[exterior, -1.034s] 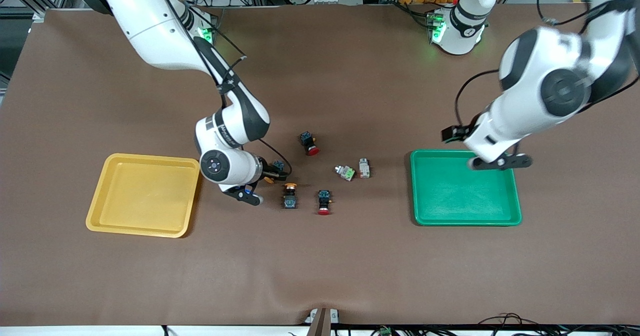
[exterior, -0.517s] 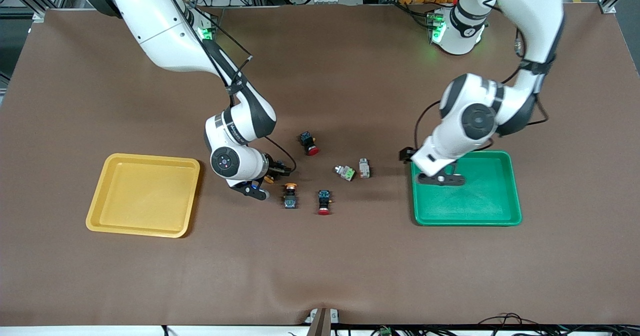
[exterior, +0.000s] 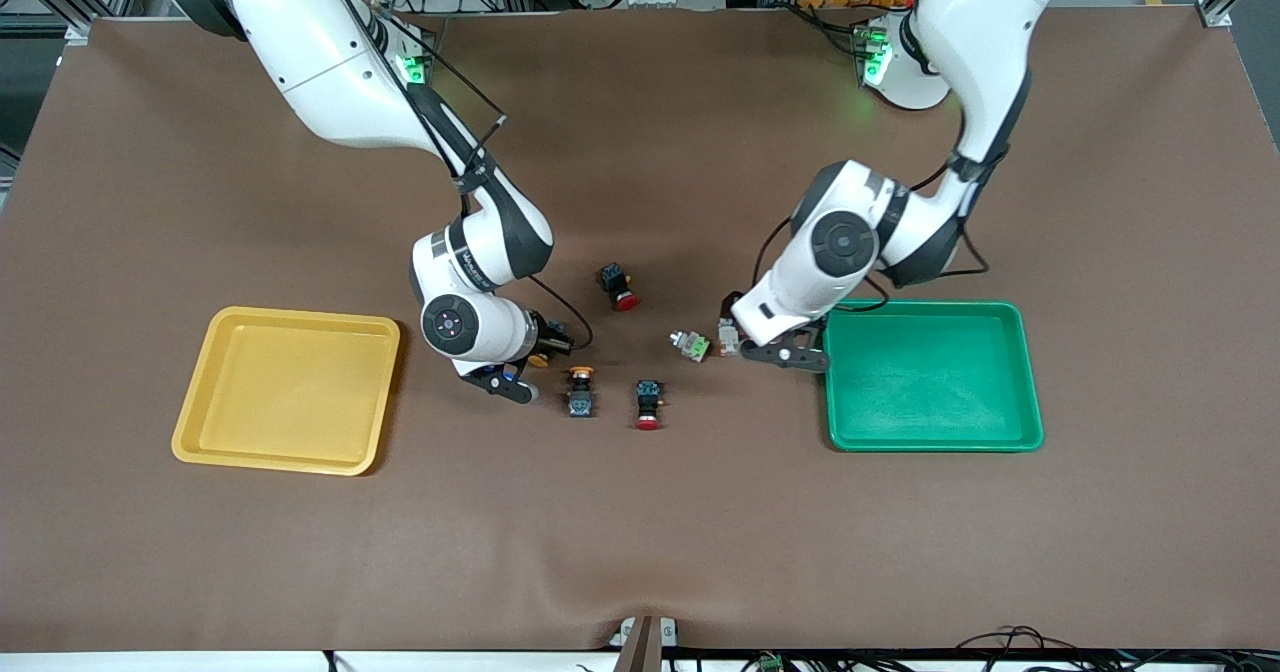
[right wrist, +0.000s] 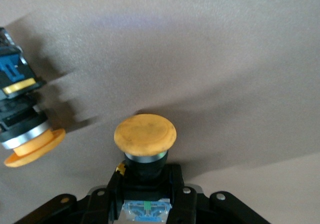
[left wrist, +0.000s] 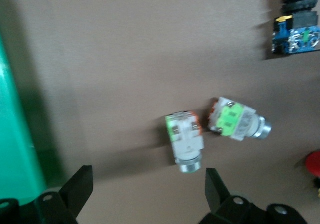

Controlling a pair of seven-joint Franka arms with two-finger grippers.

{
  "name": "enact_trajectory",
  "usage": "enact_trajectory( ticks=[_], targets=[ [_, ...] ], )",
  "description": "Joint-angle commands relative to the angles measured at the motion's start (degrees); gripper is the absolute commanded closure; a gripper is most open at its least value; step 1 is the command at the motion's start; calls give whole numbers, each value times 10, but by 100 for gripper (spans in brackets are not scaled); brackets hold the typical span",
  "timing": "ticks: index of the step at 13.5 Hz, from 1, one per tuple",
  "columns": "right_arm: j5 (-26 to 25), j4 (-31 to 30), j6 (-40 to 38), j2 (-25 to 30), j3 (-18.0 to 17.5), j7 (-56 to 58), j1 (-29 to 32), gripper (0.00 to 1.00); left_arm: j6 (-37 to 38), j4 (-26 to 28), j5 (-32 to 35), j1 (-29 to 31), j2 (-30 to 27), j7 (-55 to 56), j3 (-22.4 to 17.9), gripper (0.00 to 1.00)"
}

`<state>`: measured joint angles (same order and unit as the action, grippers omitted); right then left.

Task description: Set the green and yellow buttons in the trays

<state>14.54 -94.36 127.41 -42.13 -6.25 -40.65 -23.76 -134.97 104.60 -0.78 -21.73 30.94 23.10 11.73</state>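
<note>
My left gripper picks up the grey-white button by its block-shaped body (exterior: 728,337) next, to place it in the green tray (exterior: 930,377).
My right gripper (exterior: 537,348) is shut on a black-bodied button with an orange-yellow cap (right wrist: 145,134), low over the table between the yellow tray (exterior: 290,392) and the second yellow-capped button (exterior: 580,392), which also shows in the right wrist view (right wrist: 30,139). My left gripper (exterior: 772,352) is open, low beside the green tray (exterior: 930,377). Its fingers (left wrist: 80,189) stand wide apart just short of a grey-white button (left wrist: 185,141). The other grey-white button (left wrist: 237,120), showing bright green, lies next to it (exterior: 692,344).
Two black buttons with red caps lie near the middle, one farther from the front camera (exterior: 618,287) and one nearer (exterior: 648,404). The green tray's rim (left wrist: 15,149) is close beside my left gripper. Both trays hold nothing.
My left arm has swung from over the green tray toward the middle and now hangs at the grey-white buttons. My right gripper has closed on the yellow button and barely shifted.
</note>
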Motion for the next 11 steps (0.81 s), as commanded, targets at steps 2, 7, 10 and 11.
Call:
enact_trajectory(
  ticks=[2, 7, 10, 11],
  targets=[
    [-2, 2, -41, 45, 8, 64, 44, 94, -1, -46, 16, -27, 52, 84, -6, 16],
    [-37, 96, -214, 76, 8, 227, 164, 94, -34, -46, 15, -30, 71, 99, -6, 35],
    [-56, 98, -227, 74, 8, 350, 241, 92, -42, -46, 16, -31, 81, 99, -6, 55],
    [-56, 98, -245, 72, 8, 387, 266, 89, -42, -46, 16, -31, 83, 99, -7, 73]
  ],
)
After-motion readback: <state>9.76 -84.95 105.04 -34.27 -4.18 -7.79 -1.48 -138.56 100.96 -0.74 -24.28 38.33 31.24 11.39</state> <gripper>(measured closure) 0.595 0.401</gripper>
